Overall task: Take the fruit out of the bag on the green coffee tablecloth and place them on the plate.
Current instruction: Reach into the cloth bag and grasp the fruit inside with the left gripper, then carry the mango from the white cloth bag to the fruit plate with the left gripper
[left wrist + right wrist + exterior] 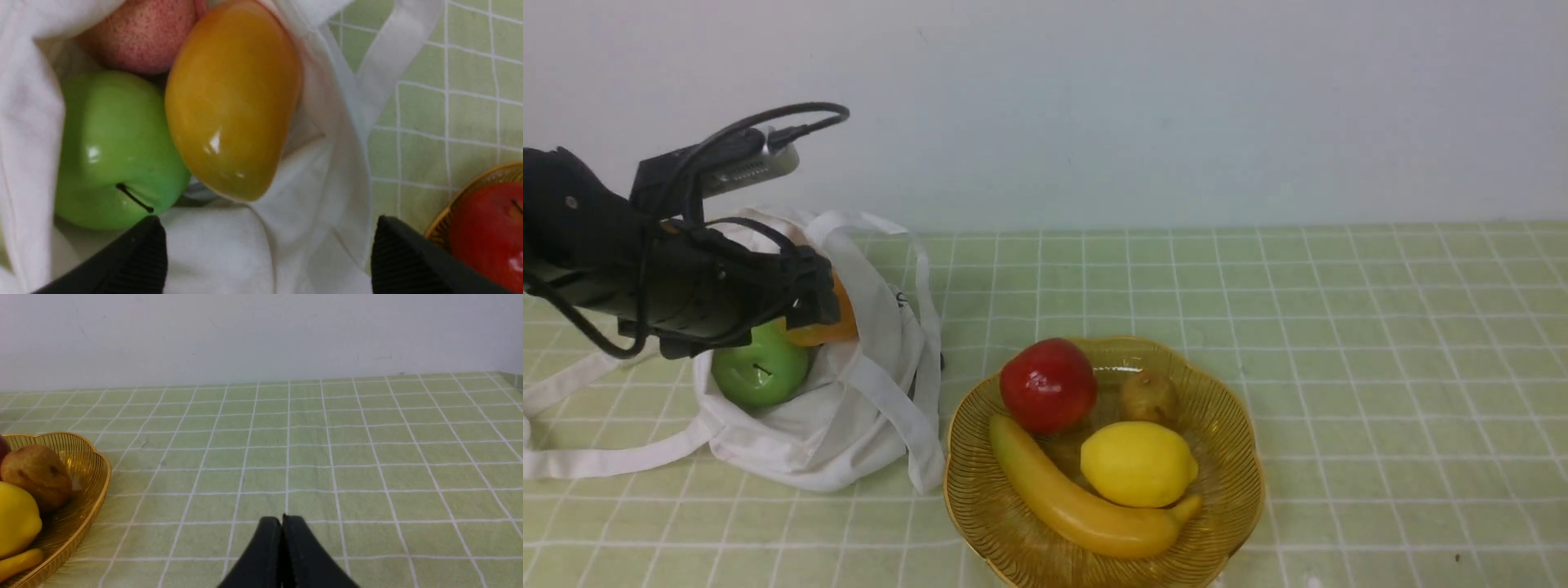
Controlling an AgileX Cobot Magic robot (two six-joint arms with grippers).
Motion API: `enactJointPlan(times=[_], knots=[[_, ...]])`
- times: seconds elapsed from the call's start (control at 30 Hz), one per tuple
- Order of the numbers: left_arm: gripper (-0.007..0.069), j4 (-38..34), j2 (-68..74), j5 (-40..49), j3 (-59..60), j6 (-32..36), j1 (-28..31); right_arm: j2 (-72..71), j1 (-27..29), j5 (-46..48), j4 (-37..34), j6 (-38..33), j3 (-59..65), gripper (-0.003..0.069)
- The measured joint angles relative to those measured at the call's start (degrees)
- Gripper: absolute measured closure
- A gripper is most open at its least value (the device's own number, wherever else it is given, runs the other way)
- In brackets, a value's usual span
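Note:
The robot's left gripper should next take the orange-yellow mango by its free yellow end (817, 331), because the pale pink peach crowds the mango's far end.
The white cloth bag (849, 408) lies open on the green checked tablecloth (1339, 327) at the left. In it lie a green apple (760, 371), an orange-yellow mango (837, 322) and, seen only in the left wrist view, a pale pink peach (141, 32). There the apple (114, 151) and the mango (231, 98) lie side by side. My left gripper (267, 228) is open and empty, hovering just above the bag's mouth, its fingertips (143, 249) wide apart. The amber ribbed plate (1233, 482) stands right of the bag. My right gripper (282, 518) is shut and empty over bare cloth.
The plate holds a dark red apple (1047, 384), a yellow lemon (1137, 463), a banana (1070, 498) and a small brown fruit (1149, 397). One of the bag's long straps (596, 461) trails to the left, the other hangs down its right side. A white wall stands behind the table.

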State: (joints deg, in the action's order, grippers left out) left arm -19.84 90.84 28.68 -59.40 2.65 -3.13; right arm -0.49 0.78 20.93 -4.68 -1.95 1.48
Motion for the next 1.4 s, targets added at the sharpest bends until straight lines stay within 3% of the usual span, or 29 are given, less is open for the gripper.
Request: enactJointPlan(times=[0.7,0.83,0.9,1.2,1.4], knots=[[0.0067,-4.7,10.4,-13.2,-0.2,0.0,0.0,0.0,0.0,0.0,0.0,0.0,0.0,0.0674],[0.0193,-4.9,10.5,-13.8,-0.2,0.0,0.0,0.0,0.0,0.0,0.0,0.0,0.0,0.0674],[0.0193,-4.9,10.5,-13.7,-0.2,0.0,0.0,0.0,0.0,0.0,0.0,0.0,0.0,0.0674],[0.0191,-3.0,1.9,-9.0,-0.2,4.5,0.0,0.0,0.0,0.0,0.0,0.0,0.0,0.0674],[0.0191,6.1,-7.2,2.9,-0.2,2.5,0.0,0.0,0.0,0.0,0.0,0.0,0.0,0.0674]])
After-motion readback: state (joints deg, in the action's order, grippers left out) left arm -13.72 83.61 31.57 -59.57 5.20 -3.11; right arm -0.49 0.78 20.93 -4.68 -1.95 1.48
